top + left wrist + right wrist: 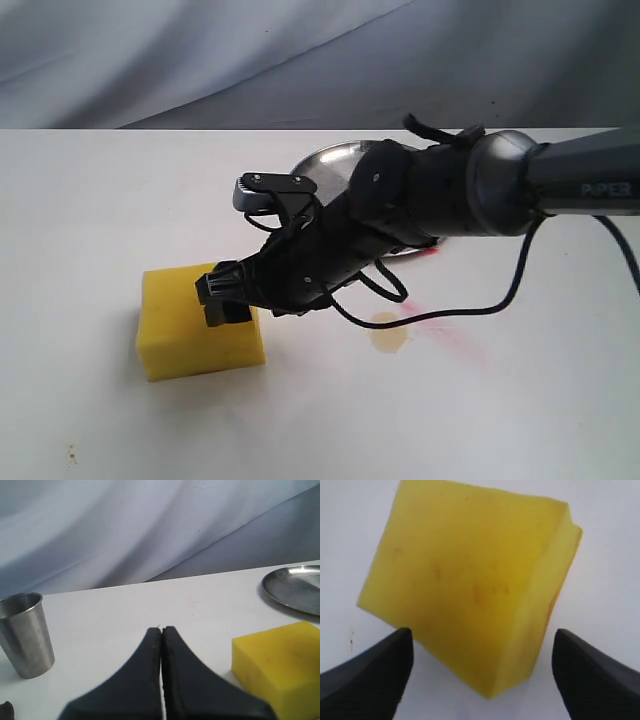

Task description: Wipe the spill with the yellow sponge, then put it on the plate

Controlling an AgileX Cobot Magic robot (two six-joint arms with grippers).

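My right gripper needs to grab the yellow sponge (pixel 507 670) across its middle next, so it can wipe up the tan spill.
The yellow sponge (pixel 197 325) lies on the white table at the left, also filling the right wrist view (pixel 470 580) and showing in the left wrist view (pixel 281 660). My right gripper (pixel 222 295) reaches across over the sponge's right end, open, its fingers wide on either side of a sponge corner (pixel 482 645) without touching it. The spill (pixel 388 332) is a small tan blot to the right, beside a pink streak. The steel plate (pixel 325 160) sits behind the arm, partly hidden. My left gripper (pixel 161 630) is shut on nothing, low over the table.
A steel cup (pixel 27 632) stands upright on the table in the left wrist view. A black cable (pixel 480 305) loops from the right arm down near the spill. A grey cloth backdrop (pixel 300 50) hangs behind the table.
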